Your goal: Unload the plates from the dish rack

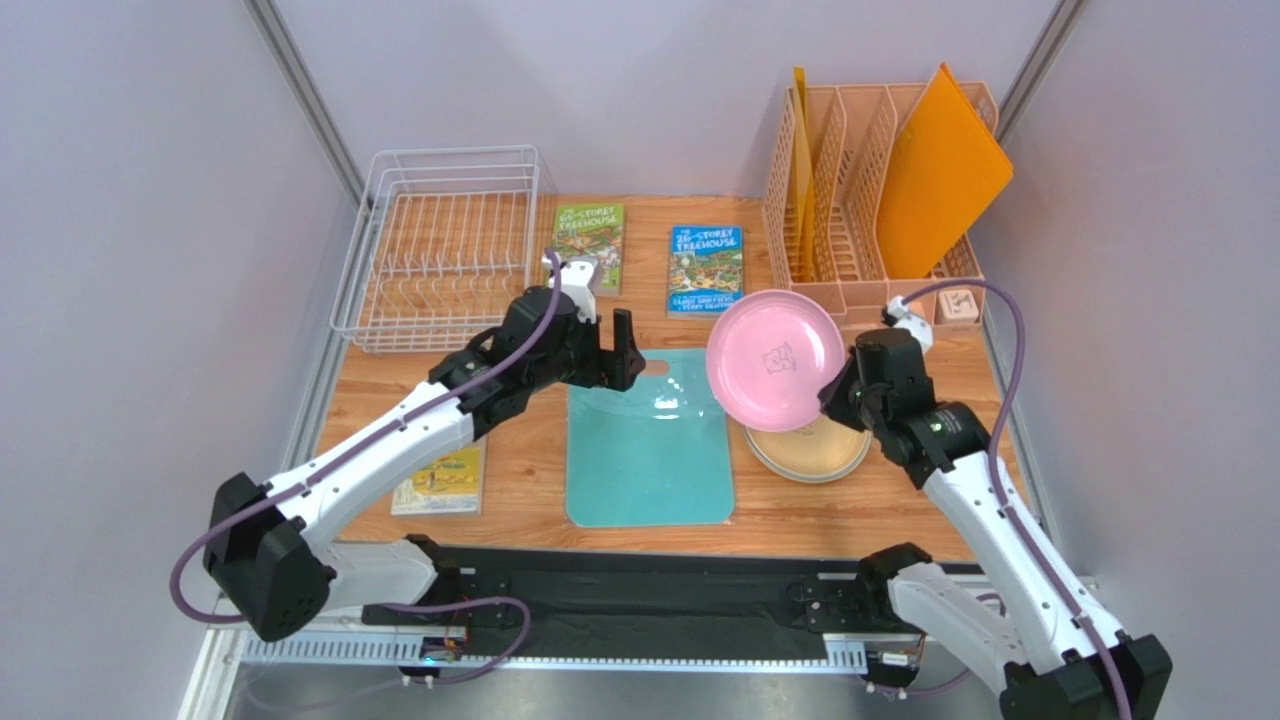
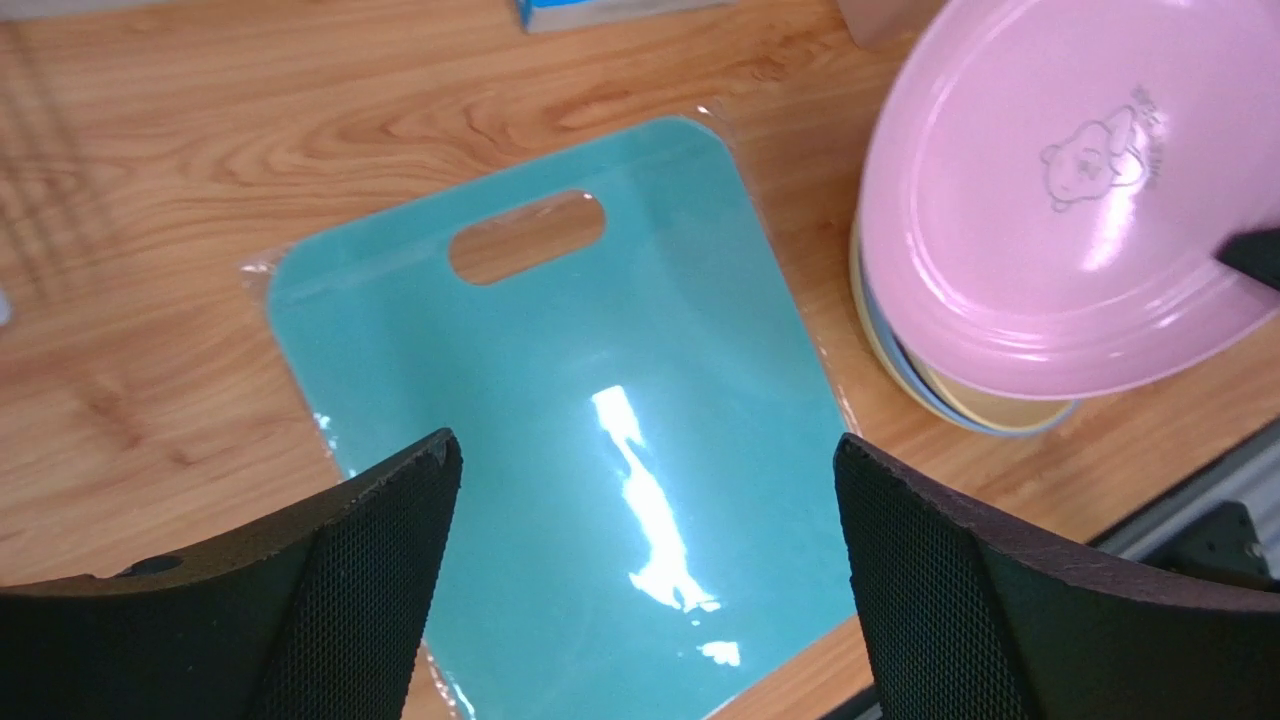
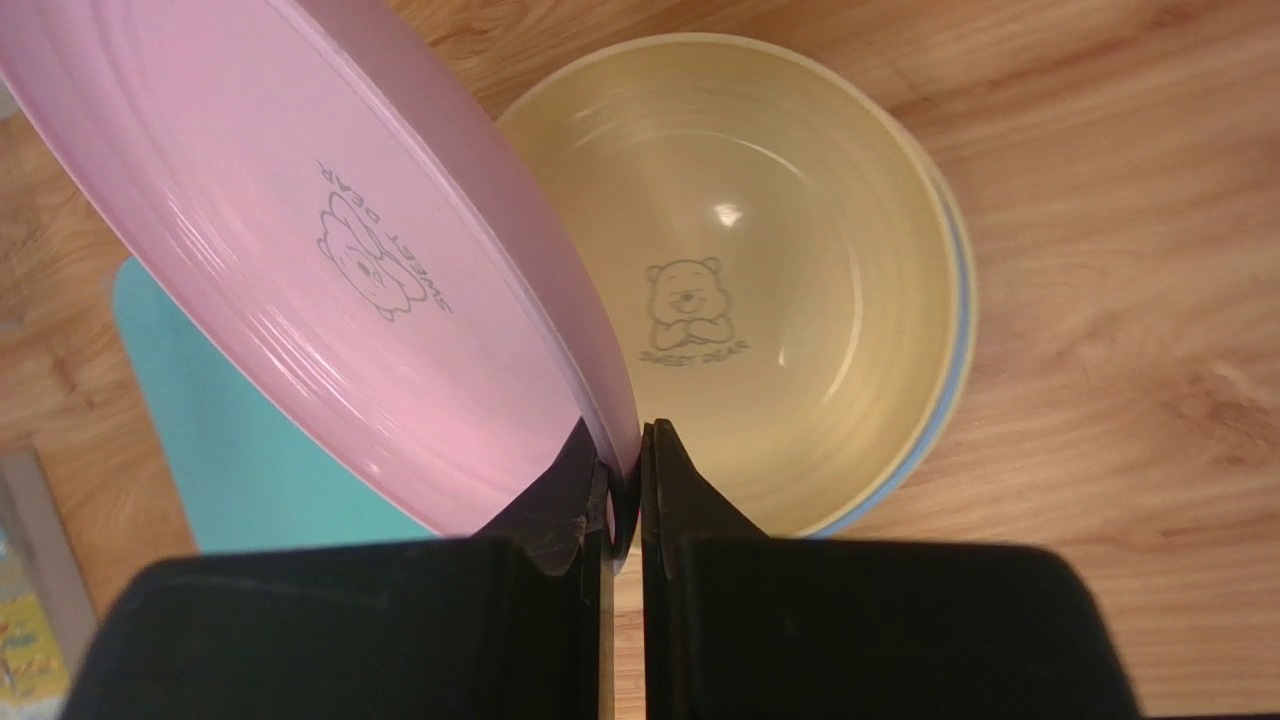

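The pink plate (image 1: 774, 357) is tilted beside the pale yellow plate's middle and would end half off the stack if I opened now. My right gripper should lower it about 5 cm and bring it back about 4 cm toward my base first, then let go.
My right gripper (image 1: 836, 393) is shut on the rim of the pink plate (image 1: 774, 357), holding it tilted above a stack of plates (image 1: 812, 450) on the table. In the right wrist view the pink plate (image 3: 346, 255) is pinched between my fingers, over the pale yellow plate (image 3: 751, 270) that tops the stack, with a blue rim (image 3: 932, 420) under it. My left gripper (image 1: 619, 348) is open and empty above the teal cutting board (image 1: 649, 435), as the left wrist view (image 2: 646, 495) shows. The white wire dish rack (image 1: 439, 248) at back left holds no plates.
Two books (image 1: 586, 240) (image 1: 706, 270) lie at the back middle. A peach file organizer (image 1: 872, 180) with an orange folder (image 1: 939, 173) stands at back right. A small yellow book (image 1: 443, 477) lies front left. A small whitish square item (image 1: 957, 306) sits in the organizer's front tray.
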Controlling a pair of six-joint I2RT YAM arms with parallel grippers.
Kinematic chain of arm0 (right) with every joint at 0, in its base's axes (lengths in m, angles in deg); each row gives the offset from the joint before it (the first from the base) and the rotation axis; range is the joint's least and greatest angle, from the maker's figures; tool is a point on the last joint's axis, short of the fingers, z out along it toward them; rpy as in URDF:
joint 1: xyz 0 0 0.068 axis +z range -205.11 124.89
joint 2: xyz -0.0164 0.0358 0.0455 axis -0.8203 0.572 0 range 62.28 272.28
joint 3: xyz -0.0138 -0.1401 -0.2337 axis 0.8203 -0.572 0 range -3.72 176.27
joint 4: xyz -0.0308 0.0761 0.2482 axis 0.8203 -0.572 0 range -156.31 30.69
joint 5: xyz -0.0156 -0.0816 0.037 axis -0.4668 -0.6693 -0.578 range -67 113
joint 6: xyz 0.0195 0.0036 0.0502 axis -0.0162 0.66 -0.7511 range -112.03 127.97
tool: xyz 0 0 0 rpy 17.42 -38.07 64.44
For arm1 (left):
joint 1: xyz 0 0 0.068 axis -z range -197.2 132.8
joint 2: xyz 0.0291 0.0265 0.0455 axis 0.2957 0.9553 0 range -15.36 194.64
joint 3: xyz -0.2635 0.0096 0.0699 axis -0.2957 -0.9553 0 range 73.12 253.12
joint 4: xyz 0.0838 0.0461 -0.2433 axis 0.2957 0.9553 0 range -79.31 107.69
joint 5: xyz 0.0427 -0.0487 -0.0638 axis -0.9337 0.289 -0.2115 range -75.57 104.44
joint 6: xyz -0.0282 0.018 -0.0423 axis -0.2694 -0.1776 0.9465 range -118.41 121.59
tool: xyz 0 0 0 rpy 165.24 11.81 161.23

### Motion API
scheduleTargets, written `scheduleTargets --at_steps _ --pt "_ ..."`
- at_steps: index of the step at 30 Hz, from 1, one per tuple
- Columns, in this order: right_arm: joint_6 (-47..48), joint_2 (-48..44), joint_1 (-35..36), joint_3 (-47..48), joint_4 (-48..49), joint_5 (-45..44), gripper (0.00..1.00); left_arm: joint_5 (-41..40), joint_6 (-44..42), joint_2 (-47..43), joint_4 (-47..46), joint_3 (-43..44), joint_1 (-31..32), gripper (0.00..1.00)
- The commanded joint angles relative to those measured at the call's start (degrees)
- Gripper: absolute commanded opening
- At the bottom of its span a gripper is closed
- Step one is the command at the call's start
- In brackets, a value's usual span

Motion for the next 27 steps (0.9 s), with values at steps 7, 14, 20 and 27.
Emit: scheduleTargets --at_steps 7,14,20,27 --pt "-7.14 -5.56 -6.96 -4.27 -5.77 -3.70 0.00 -13.23 -4.41 -8.53 0.66 -4.06 0.22 0.98" --pt "-7.76 -3.99 -7.49 -5.85 -5.16 -1.42 0.05 -13.40 -4.06 -7.39 0.92 -4.41 0.14 0.98" --pt "-7.32 -1.53 -7.58 -6.38 -4.37 1.05 0.13 -13.76 -4.24 -6.87 0.83 -4.06 0.22 0.98" --pt "-7.23 -1.53 -7.49 -6.73 -4.28 1.14 0.39 -13.58 -4.24 -5.64 1.01 -3.88 0.22 0.98"
